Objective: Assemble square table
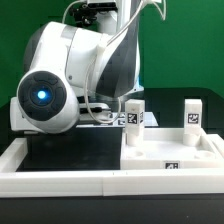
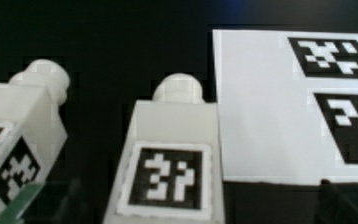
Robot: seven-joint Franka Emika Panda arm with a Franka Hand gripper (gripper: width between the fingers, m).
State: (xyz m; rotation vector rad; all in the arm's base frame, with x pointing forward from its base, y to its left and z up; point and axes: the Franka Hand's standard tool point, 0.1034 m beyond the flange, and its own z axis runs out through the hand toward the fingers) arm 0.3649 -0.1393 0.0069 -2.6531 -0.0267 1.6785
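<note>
My open fingers stand beside the tagged sides of the middle leg, and closing now would catch it, so it is time to close on the middle leg [image 2: 171, 180].
In the wrist view two white leg blocks lie side by side on the black surface, each with a tag and a rounded peg end. One leg [image 2: 172, 150] lies between my fingertips, the other leg [image 2: 25, 135] lies beside it. My gripper [image 2: 185, 215] is open, with dark fingertips [image 2: 19, 205] showing on either side of the middle leg and gaps to it. In the exterior view the square tabletop [image 1: 165, 150] lies flat at the right, with two more legs [image 1: 133, 115] [image 1: 191, 113] standing upright along its far edge. The arm hides my gripper there.
The marker board [image 2: 265, 100] lies flat right beside the leg between my fingers. A long white rail [image 1: 60, 185] borders the black surface at the front. The arm's large body [image 1: 60, 80] fills the exterior view's left.
</note>
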